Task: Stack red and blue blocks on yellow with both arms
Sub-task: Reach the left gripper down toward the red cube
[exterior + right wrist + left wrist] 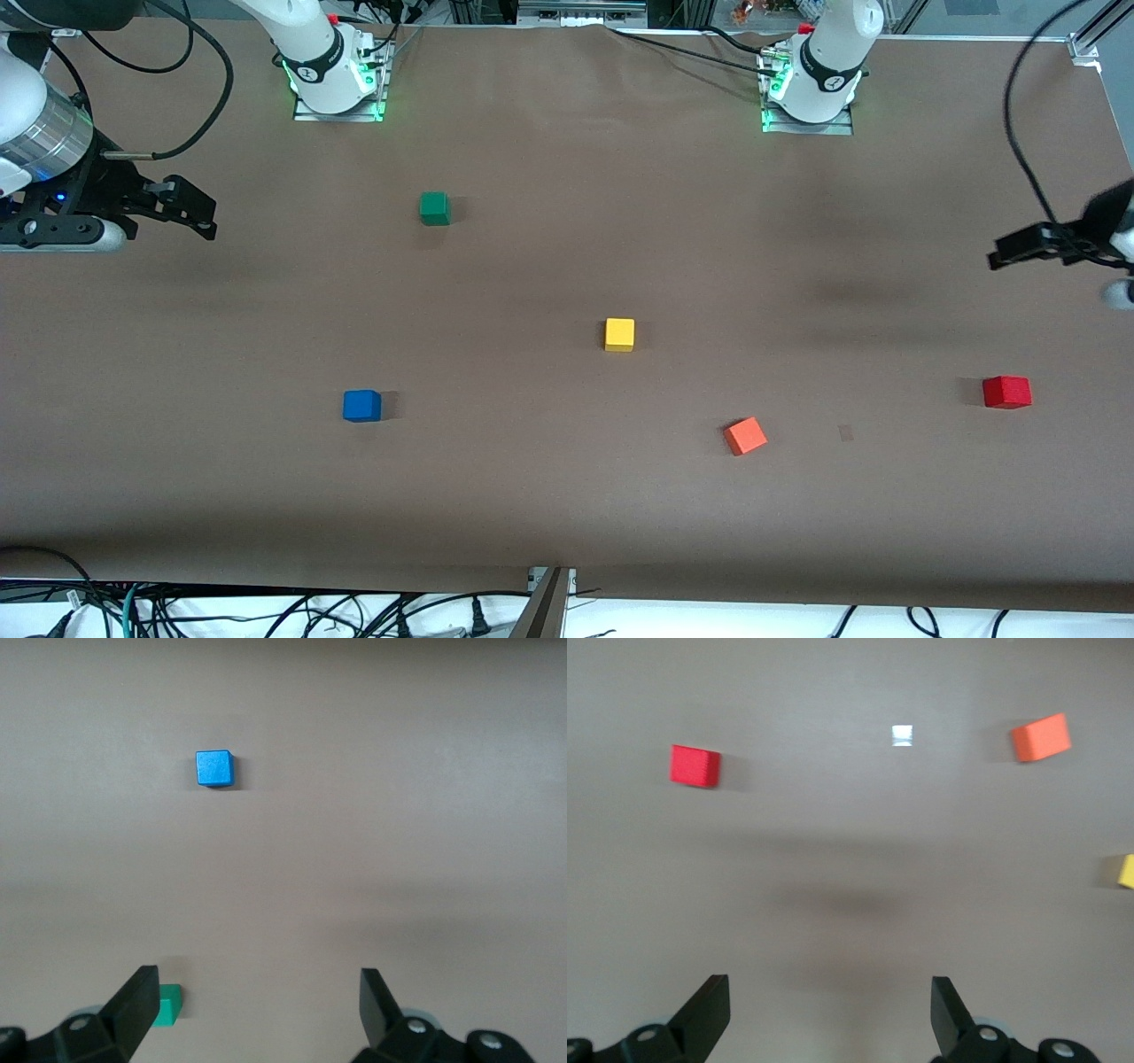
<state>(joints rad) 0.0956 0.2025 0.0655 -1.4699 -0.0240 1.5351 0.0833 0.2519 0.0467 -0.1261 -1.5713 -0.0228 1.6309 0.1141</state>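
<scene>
My left gripper is to grab the red cube (1006, 391) by two opposite sides next. Then it can stack the red cube on the yellow cube (619, 334).
The yellow cube (619, 334) sits near the table's middle; its edge shows in the left wrist view (1125, 871). The blue cube (361, 405) lies toward the right arm's end, also in the right wrist view (214, 768). The deep red cube (1006, 391) lies toward the left arm's end, also in the left wrist view (695, 765). My right gripper (199, 213) hangs open and empty above the right arm's end of the table (261, 1010). My left gripper (1019, 250) hangs open and empty above the left arm's end, over bare table (833, 1014).
A green cube (434, 207) lies farther from the front camera than the blue cube, and shows by my right gripper's finger (166, 1005). An orange-red cube (745, 435) lies between yellow and red, nearer the front camera (1041, 736). A small pale mark (902, 734) is on the brown cloth.
</scene>
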